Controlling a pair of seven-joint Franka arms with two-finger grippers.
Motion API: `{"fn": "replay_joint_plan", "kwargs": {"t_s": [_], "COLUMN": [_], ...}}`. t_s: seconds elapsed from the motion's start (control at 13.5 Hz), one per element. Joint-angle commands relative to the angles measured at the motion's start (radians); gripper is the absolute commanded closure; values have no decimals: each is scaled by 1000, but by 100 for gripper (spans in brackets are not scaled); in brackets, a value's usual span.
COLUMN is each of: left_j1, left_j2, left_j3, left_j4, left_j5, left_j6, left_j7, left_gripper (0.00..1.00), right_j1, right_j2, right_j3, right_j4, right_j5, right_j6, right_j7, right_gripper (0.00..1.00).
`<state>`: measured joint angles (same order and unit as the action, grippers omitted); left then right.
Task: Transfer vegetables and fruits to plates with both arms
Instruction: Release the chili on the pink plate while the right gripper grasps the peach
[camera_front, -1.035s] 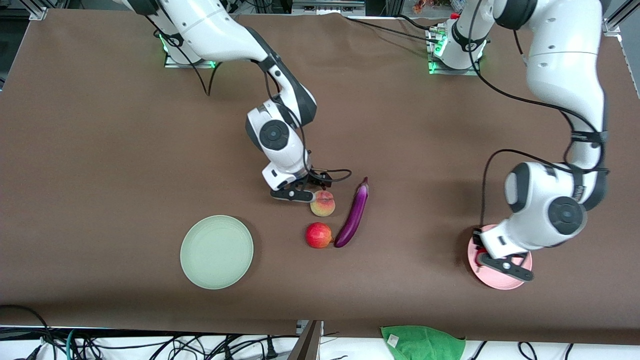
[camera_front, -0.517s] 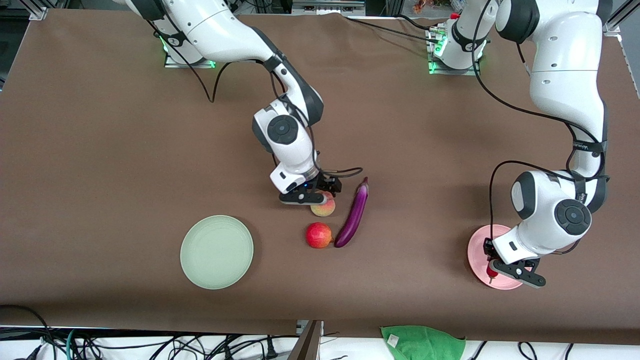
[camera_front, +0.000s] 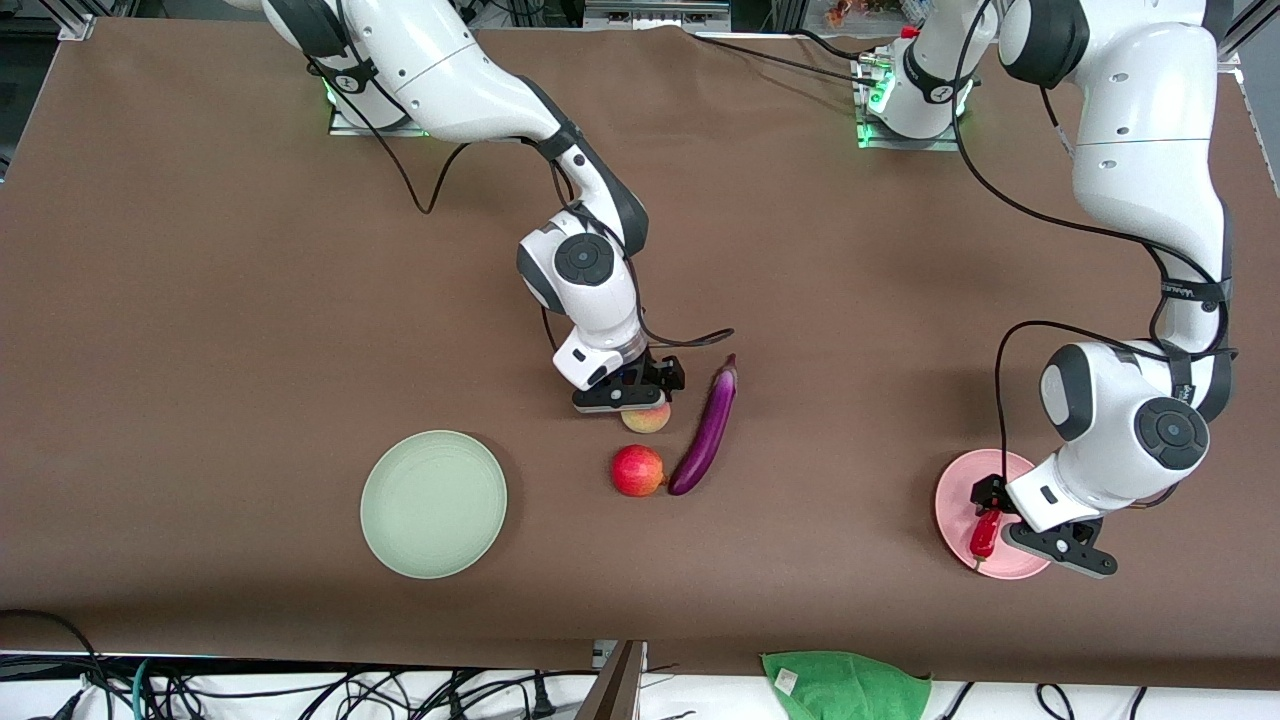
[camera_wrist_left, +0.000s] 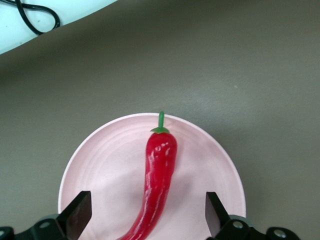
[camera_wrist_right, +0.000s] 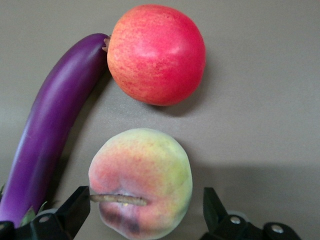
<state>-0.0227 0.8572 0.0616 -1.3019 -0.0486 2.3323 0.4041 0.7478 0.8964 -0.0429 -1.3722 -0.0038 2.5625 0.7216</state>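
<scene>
My right gripper's fingers are on either side of the peach, level with its stem (camera_wrist_right: 121, 199), so it is time to close. Closing now would catch the peach.
The red chili pepper (camera_front: 984, 533) lies on the pink plate (camera_front: 958, 498). My left gripper (camera_front: 1052, 542) hovers over that plate, open; in the left wrist view (camera_wrist_left: 147, 220) its fingers (camera_wrist_left: 76, 216) stand wide on both sides of the chili (camera_wrist_left: 159, 170), clear of it. My right gripper (camera_front: 628, 396) is low over the peach (camera_front: 648, 419), open; in the right wrist view (camera_wrist_right: 142, 215) its fingers (camera_wrist_right: 75, 207) flank the peach (camera_wrist_right: 142, 175) without touching. The red fruit (camera_front: 638, 470) and the purple eggplant (camera_front: 705, 428) lie beside the peach. The mint green plate (camera_front: 433, 503) is empty.
In the right wrist view the red fruit (camera_wrist_right: 156, 54) touches the eggplant (camera_wrist_right: 50, 140), which lies close beside the peach. A green cloth (camera_front: 845, 684) hangs at the table edge nearest the front camera.
My right gripper moved over the peach and came down around it. My left gripper drifted toward the plate's edge at the left arm's end, uncovering the chili lying on the pink plate.
</scene>
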Motion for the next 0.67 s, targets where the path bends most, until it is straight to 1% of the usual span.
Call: {"fn": "replay_joint_plan", "kwargs": {"t_s": [0.0,0.15,0.22,0.3,0.37,0.52,0.59], "left_j1": [-16,-31,-34,-36,-36,-43,-55], "left_j2": [-26,-26,-27,-27,-26,-24,-24], "left_j3": [-3,-15,-31,-46,-55,-78,-80], "left_j4": [-7,-11,-22,-22,-22,-16,-13], "left_j5": [-80,-108,-109,-105,-102,-99,-100], "left_j6": [-49,-57,-57,-57,-57,-57,-59], "left_j7": [7,-51,-95,-146,-171,-183,-194], "left_gripper": [0,0,0,0,0,0,0], "right_j1": [-4,-1,-1,-2,-2,-5,-5], "right_j2": [6,6,6,6,6,3,-2], "right_j3": [0,0,0,0,0,0,-2], "right_j4": [10,7,5,5,7,7,5], "right_j5": [-21,-22,-21,-21,-21,-19,-21], "right_j6": [1,-1,-2,-2,-2,-2,-5], "right_j7": [4,5,5,5,5,1,1], "right_gripper": [0,2,5,14,25,55,68]}}
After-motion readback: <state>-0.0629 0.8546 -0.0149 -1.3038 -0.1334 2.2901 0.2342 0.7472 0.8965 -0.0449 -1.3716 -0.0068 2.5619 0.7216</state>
